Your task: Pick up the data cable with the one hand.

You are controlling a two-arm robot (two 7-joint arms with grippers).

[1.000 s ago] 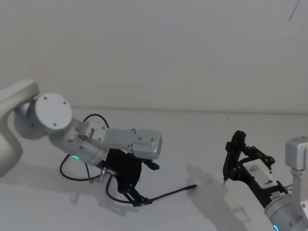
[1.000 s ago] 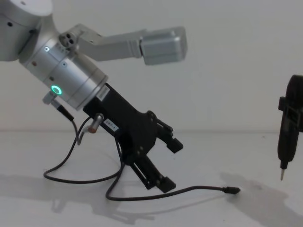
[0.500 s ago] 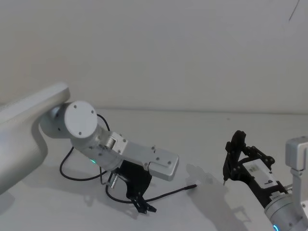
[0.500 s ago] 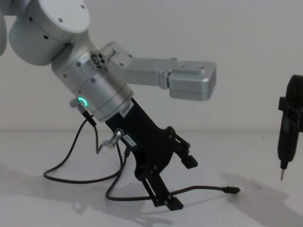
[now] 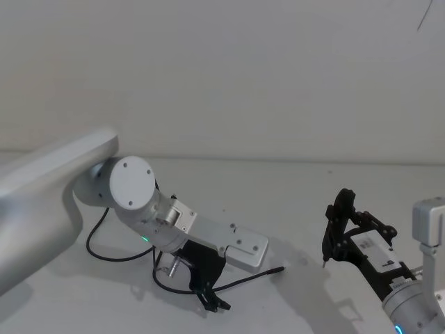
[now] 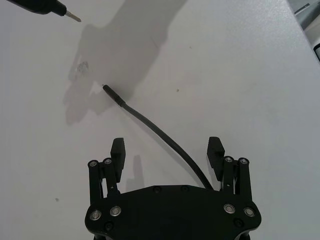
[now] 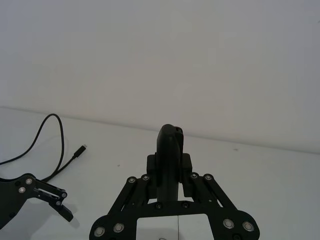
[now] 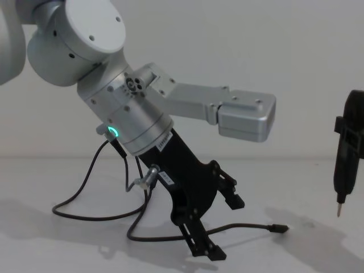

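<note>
My left gripper picks up the thin black cord behind the plug (image 8: 228,227) next, which leaves the data cable's small plug (image 8: 278,228) free.
The data cable (image 5: 250,276) is a thin black line lying on the white table, with a small plug (image 8: 280,229) at its right end. My left gripper (image 8: 224,227) is open and tilted down over the cable's right stretch. In the left wrist view the data cable (image 6: 150,125) runs between the spread fingers (image 6: 118,150) of the left gripper (image 6: 166,146) and on under the palm, with neither finger touching it. My right gripper (image 5: 341,226) hangs at the right, shut on a slim black tool (image 8: 347,153) with a thin metal tip, clear of the table.
A looping black wire with a silver barrel plug (image 8: 142,182) hangs from the left wrist, just left of the gripper. The cable's left part curves in a loop (image 8: 85,213) on the table (image 5: 278,202). A plain wall stands behind.
My left arm has swung to the right and lower, bringing its open fingers down on either side of the cable. The cable and the right arm have stayed still.
</note>
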